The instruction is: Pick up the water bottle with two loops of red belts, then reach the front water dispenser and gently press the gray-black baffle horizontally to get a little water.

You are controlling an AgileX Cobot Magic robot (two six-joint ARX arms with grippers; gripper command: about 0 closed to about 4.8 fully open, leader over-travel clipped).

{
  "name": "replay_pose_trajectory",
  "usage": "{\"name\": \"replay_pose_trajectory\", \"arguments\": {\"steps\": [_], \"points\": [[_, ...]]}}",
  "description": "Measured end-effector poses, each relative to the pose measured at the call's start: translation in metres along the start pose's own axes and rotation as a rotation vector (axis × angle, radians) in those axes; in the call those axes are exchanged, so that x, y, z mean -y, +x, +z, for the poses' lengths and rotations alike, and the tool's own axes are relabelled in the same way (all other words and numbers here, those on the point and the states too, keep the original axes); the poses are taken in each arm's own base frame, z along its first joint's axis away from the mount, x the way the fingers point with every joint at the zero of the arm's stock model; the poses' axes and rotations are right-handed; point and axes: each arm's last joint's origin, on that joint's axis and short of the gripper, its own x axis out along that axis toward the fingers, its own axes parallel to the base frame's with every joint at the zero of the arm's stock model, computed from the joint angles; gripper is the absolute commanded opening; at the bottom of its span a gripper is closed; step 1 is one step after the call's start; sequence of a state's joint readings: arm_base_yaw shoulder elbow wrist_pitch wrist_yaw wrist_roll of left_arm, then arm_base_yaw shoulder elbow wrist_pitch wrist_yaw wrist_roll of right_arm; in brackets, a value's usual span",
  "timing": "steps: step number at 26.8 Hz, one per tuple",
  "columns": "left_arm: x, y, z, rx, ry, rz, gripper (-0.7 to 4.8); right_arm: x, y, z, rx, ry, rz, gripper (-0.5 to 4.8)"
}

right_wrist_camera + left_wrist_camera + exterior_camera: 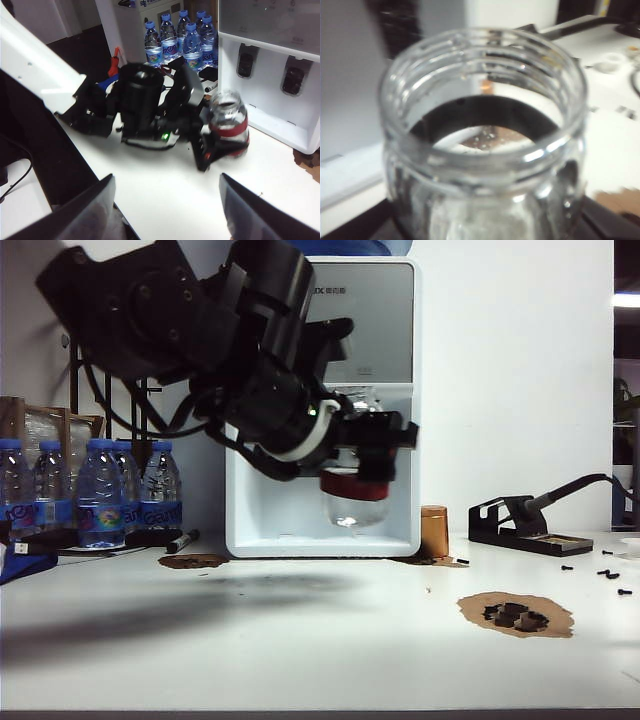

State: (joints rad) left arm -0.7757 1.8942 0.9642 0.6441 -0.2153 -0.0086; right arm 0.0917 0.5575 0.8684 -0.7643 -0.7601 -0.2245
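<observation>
The bottle's base (pixel 355 523) is hanging above the white table. My left gripper needs to keep holding the water bottle and lower it about 7 cm and move it about 6 cm away from the water dispenser before letting go, because it would fall if I opened now.
The water bottle (pixel 352 502), clear glass with a red band, hangs above the table in front of the white water dispenser (pixel 398 390). My left gripper (pixel 366 468) is shut on its body from the side. The left wrist view looks down into the bottle's open mouth (pixel 485 159). In the right wrist view the bottle (pixel 229 122) is a little short of the dispenser (pixel 270 120), apart from its two gray-black baffles (pixel 245 64), (pixel 292 80). My right gripper (pixel 167 210) hovers open over the bare table, away from the bottle, and is outside the exterior view.
Several blue-capped plastic bottles (pixel 100 490) stand left of the dispenser, with a black marker (pixel 183 539) beside them. A copper cup (pixel 433 532) and a soldering iron stand (pixel 520 525) sit to the right. Small black parts (pixel 515 615) lie on a brown patch.
</observation>
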Motion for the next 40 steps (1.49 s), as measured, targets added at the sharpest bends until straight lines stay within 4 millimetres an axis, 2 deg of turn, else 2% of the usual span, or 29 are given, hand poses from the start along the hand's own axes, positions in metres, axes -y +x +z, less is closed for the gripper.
{"name": "replay_pose_trajectory", "arguments": {"steps": [3, 6, 10, 16, 25, 33, 40], "points": [[0.009, -0.006, -0.011, -0.019, 0.012, -0.031, -0.05, -0.006, -0.006, -0.001, 0.014, -0.013, -0.004, 3.37], [0.007, -0.009, -0.019, -0.038, -0.010, -0.025, -0.05, -0.010, -0.010, -0.002, 0.026, -0.027, -0.023, 3.37], [0.003, -0.019, -0.041, -0.080, -0.024, -0.014, -0.04, -0.010, -0.012, -0.005, 0.000, -0.009, -0.090, 3.38], [-0.001, -0.034, -0.060, -0.039, -0.034, -0.016, -0.04, -0.012, -0.013, -0.007, -0.012, 0.002, -0.091, 3.38], [-0.003, -0.042, -0.069, -0.035, -0.034, -0.016, -0.04, -0.014, -0.016, -0.010, -0.029, 0.006, -0.134, 3.38], [-0.001, -0.042, -0.069, -0.035, -0.035, -0.041, -0.05, -0.014, -0.016, -0.010, -0.029, 0.006, -0.133, 3.38], [0.000, -0.039, -0.077, -0.054, -0.030, -0.057, -0.05, -0.013, -0.016, -0.009, -0.024, 0.001, -0.134, 3.38]]}}
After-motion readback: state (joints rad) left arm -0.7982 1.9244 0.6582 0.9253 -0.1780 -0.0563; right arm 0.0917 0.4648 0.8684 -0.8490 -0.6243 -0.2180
